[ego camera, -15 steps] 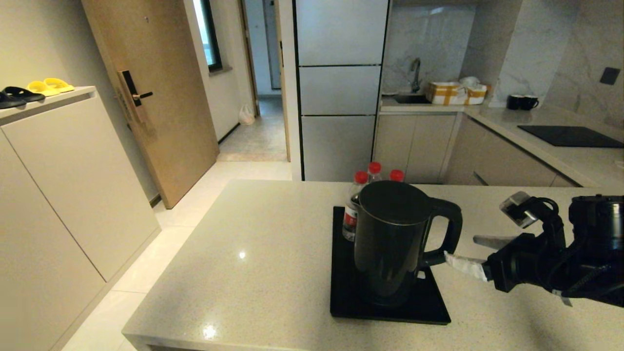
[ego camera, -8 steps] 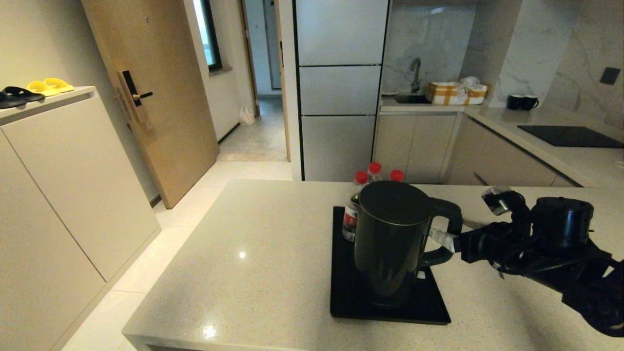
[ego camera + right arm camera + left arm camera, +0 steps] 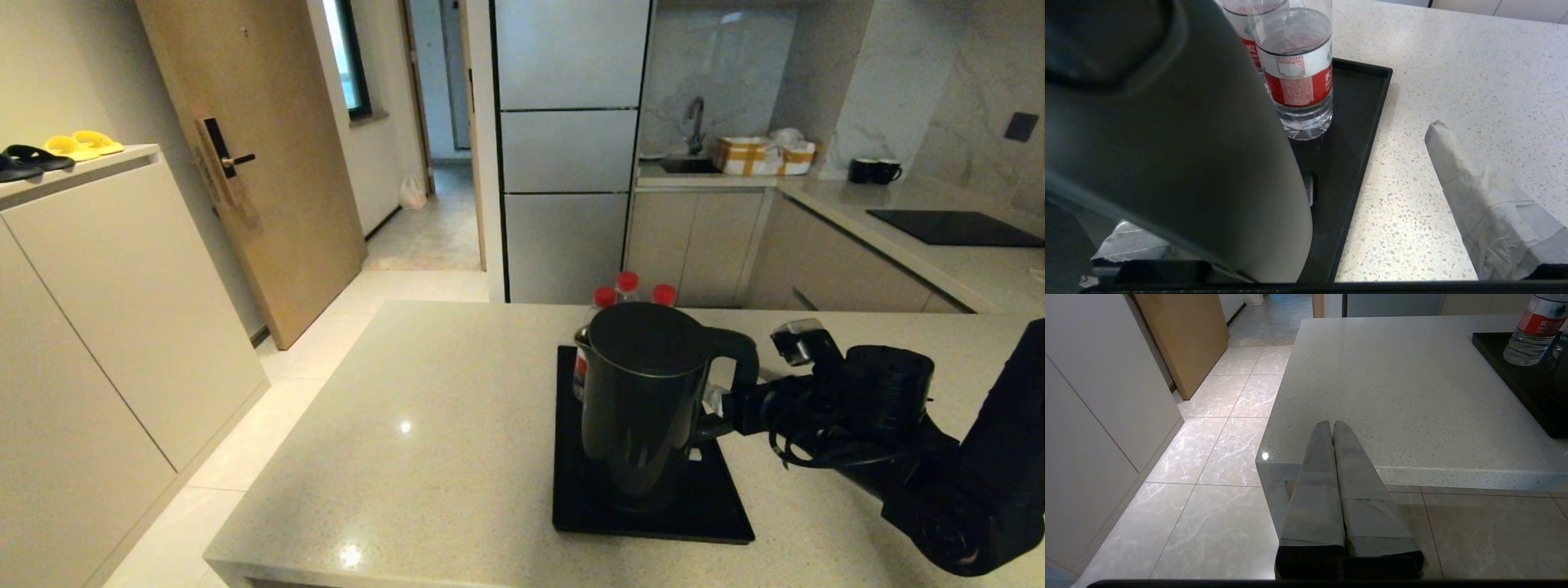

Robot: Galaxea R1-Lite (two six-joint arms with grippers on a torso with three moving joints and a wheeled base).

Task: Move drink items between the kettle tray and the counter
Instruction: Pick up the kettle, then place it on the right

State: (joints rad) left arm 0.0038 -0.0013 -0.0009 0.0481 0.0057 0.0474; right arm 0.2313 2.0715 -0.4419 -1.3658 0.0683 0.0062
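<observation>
My right gripper closes on the handle next, since my fingers stand around the loop handle (image 3: 1241, 196) above the black tray (image 3: 1351, 127).
The tall matte black kettle (image 3: 641, 408) stands on the glossy black kettle tray (image 3: 722, 518) on the beige speckled counter (image 3: 441, 425), leaning slightly left. My right gripper (image 3: 712, 404) is at the loop handle, open, its taped fingers spread wide. In the right wrist view the kettle (image 3: 1167, 143) fills the space between one finger (image 3: 1478, 196) over the counter (image 3: 1453, 61) and the other finger (image 3: 1131, 245) low behind the dark body. The tray (image 3: 1359, 122) shows beneath. My left gripper (image 3: 1332, 424) is shut, parked off the counter's (image 3: 1412, 396) near left corner.
Three red-capped water bottles (image 3: 627, 282) stand on the tray's far end just behind the kettle, and one bottle (image 3: 1298, 73) is close to the kettle's side. A black hob panel (image 3: 951, 227) lies on the far right worktop. A cream cabinet (image 3: 98, 269) with slippers stands at left.
My right arm has reached left until its fingers are at the kettle's handle. The kettle has shifted and tipped slightly left on the tray.
</observation>
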